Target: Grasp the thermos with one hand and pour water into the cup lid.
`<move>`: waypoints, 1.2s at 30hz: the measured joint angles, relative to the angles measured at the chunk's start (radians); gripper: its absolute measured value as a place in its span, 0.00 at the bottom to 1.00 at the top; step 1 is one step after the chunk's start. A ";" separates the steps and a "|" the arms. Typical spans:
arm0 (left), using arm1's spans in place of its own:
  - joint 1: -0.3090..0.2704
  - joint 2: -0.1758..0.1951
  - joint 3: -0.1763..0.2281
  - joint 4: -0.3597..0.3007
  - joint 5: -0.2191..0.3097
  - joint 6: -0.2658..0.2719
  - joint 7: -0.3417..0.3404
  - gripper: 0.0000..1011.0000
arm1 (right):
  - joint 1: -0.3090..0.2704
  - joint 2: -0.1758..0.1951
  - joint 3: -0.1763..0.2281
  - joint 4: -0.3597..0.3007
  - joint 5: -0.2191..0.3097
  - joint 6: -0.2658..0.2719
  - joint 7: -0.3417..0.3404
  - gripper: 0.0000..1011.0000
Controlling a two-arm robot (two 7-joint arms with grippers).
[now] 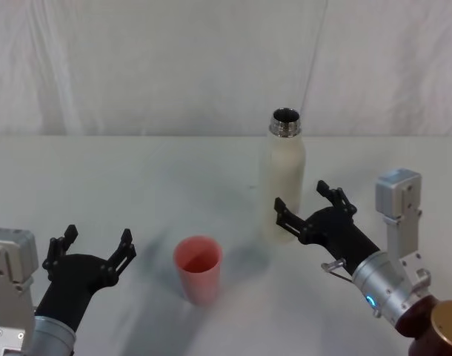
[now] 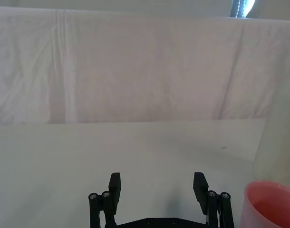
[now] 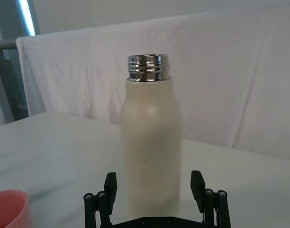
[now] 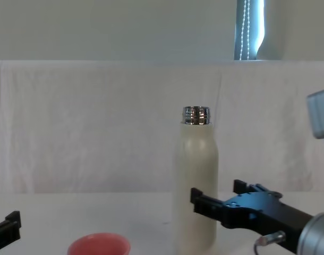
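Note:
I should next grab the thermos by its lower body (image 4: 195,228) with my right gripper. That leaves its open steel neck (image 4: 196,115) free to pour into the pink cup.
The thermos (image 1: 285,174) stands upright on the white table, cream-white with an open steel neck; it also rises in the right wrist view (image 3: 151,147) and chest view (image 4: 197,180). My right gripper (image 1: 309,205) is open just in front of the thermos, its fingers to either side of the lower body without touching (image 3: 154,192) (image 4: 218,199). The pink cup sits upright to the left of the thermos, nearer me (image 2: 271,204) (image 4: 98,245) (image 3: 9,209). My left gripper (image 1: 92,246) (image 2: 157,192) is open near the front left, apart from the cup.
A white cloth backdrop (image 1: 174,67) hangs behind the table. The white table surface (image 1: 137,185) stretches left of the thermos and beyond the cup.

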 joint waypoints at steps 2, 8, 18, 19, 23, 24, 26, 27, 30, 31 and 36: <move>0.000 0.000 0.000 0.000 0.000 0.000 0.000 0.99 | 0.020 -0.006 -0.011 0.031 -0.002 -0.006 0.004 0.99; 0.000 0.000 0.000 0.000 0.000 0.000 0.000 0.99 | 0.051 -0.017 -0.020 0.078 -0.002 -0.017 0.008 0.99; 0.000 0.000 0.000 0.000 0.000 0.000 0.000 0.99 | 0.091 -0.031 -0.025 0.141 0.002 -0.033 0.012 0.99; 0.000 0.000 0.000 0.000 0.000 0.000 0.000 0.99 | 0.096 -0.033 -0.026 0.149 0.002 -0.036 0.013 0.99; 0.000 0.000 0.000 0.000 0.000 0.000 0.000 0.99 | 0.110 -0.039 -0.030 0.169 0.002 -0.043 0.016 0.99; 0.000 0.000 0.000 0.000 0.000 0.000 0.000 0.99 | 0.113 -0.041 -0.030 0.175 0.002 -0.045 0.016 0.99; 0.000 0.000 0.000 0.000 0.000 0.000 0.000 0.99 | 0.119 -0.044 -0.033 0.185 0.002 -0.048 0.016 0.99; 0.000 0.000 0.000 0.000 0.000 0.000 0.000 0.99 | 0.122 -0.046 -0.033 0.189 0.002 -0.050 0.017 0.99; 0.000 0.000 0.000 0.000 0.000 0.000 0.000 0.99 | 0.131 -0.051 -0.035 0.203 0.002 -0.054 0.018 0.99; 0.000 0.000 0.000 0.000 0.000 0.000 0.000 0.99 | 0.131 -0.051 -0.035 0.203 0.002 -0.054 0.018 0.99; 0.000 0.000 0.000 0.000 0.000 0.000 0.000 0.99 | 0.152 -0.063 -0.039 0.235 0.001 -0.062 0.019 0.99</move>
